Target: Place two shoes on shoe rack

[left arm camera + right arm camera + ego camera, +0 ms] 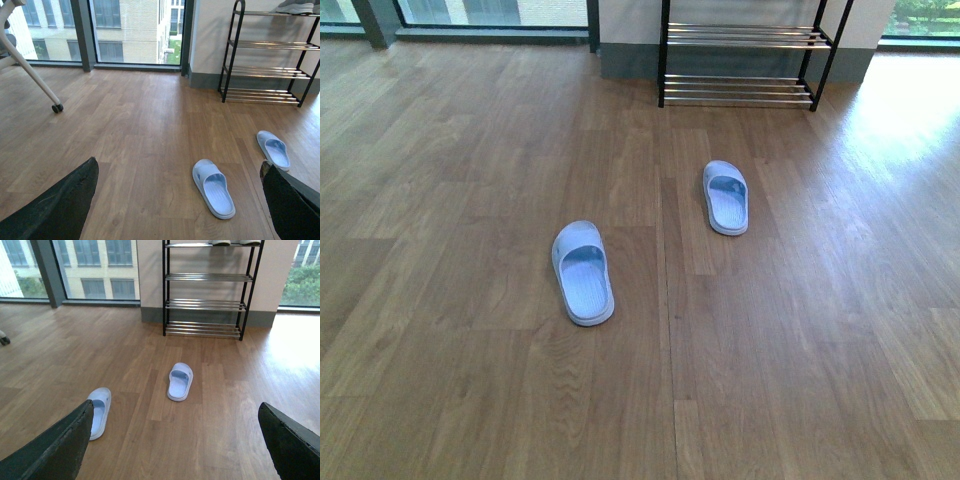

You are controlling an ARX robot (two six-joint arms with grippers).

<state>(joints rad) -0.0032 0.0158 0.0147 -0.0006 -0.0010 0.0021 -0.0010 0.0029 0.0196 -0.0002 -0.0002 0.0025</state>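
My left gripper is to grab the slipper's strap (pixel 579 238) next, since the strap arches over an open gap and the slipper's sole lies flat on the floor.
The black-framed shoe rack (pixel 740 70) with silver bars stands against the far wall, also shown in the left wrist view (pixel 270 70) and the right wrist view (pixel 205 305). On its top tier rest the grey shoes (pixel 295 6), cut off by the frame edge; the right wrist view shows only their undersides (pixel 235 242). My left gripper (pixel 179 164) is open over the floor, far from the rack, with nothing between its fingers (pixel 60 205). The right gripper (pixel 176 404) is likewise open and empty. Neither arm appears in the front view.
Two light blue slide slippers lie on the wooden floor in front of the rack, one nearer me (pixel 583 272) and one further right (pixel 726 197). A white chair leg with a caster (pixel 58 107) stands to the left. Large windows (pixel 130 30) line the far wall.
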